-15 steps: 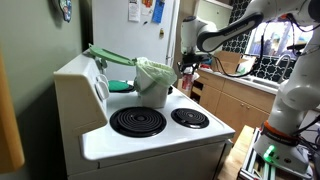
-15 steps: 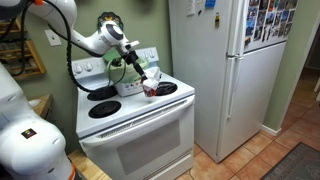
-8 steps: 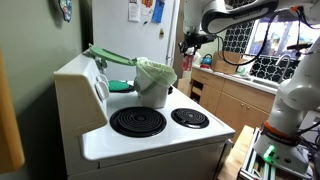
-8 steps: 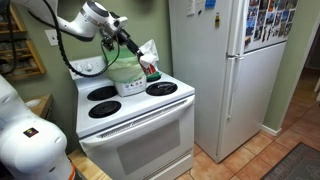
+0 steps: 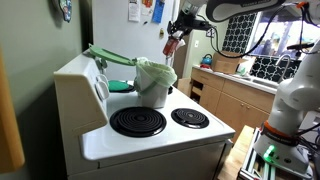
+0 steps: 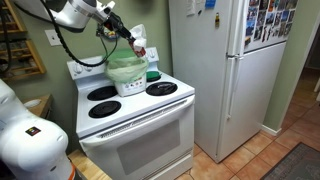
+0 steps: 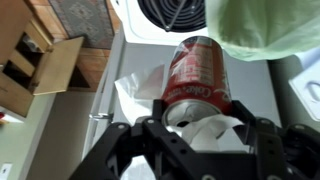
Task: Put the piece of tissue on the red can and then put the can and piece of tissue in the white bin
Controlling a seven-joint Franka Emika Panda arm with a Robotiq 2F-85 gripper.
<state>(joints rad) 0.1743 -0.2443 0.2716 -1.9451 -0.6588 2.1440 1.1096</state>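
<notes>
The red can hangs beside the white bin, so the can would fall outside if I opened my gripper now.
My gripper (image 7: 200, 118) is shut on the red can (image 7: 195, 75), one finger on each side near its top. The piece of tissue (image 7: 205, 130) lies crumpled over the can's open end and hangs beside it. In both exterior views the can (image 5: 171, 46) (image 6: 140, 50) hangs in the air with the tissue (image 6: 137, 35), above and just beside the white bin (image 5: 153, 80) (image 6: 127, 72). The bin stands at the back of the stove, its pale green liner (image 7: 265, 25) showing at the upper right of the wrist view.
The white stove (image 5: 150, 135) has dark coil burners (image 5: 137, 121) in front of the bin. The bin's open green lid leans over the stove's back panel. A white fridge (image 6: 225, 70) stands beside the stove, and wooden cabinets (image 5: 225, 100) on its other side.
The arm has lifted the can and tissue from stove-top height beside the bin to well above the bin's rim. The jaws have kept the same width.
</notes>
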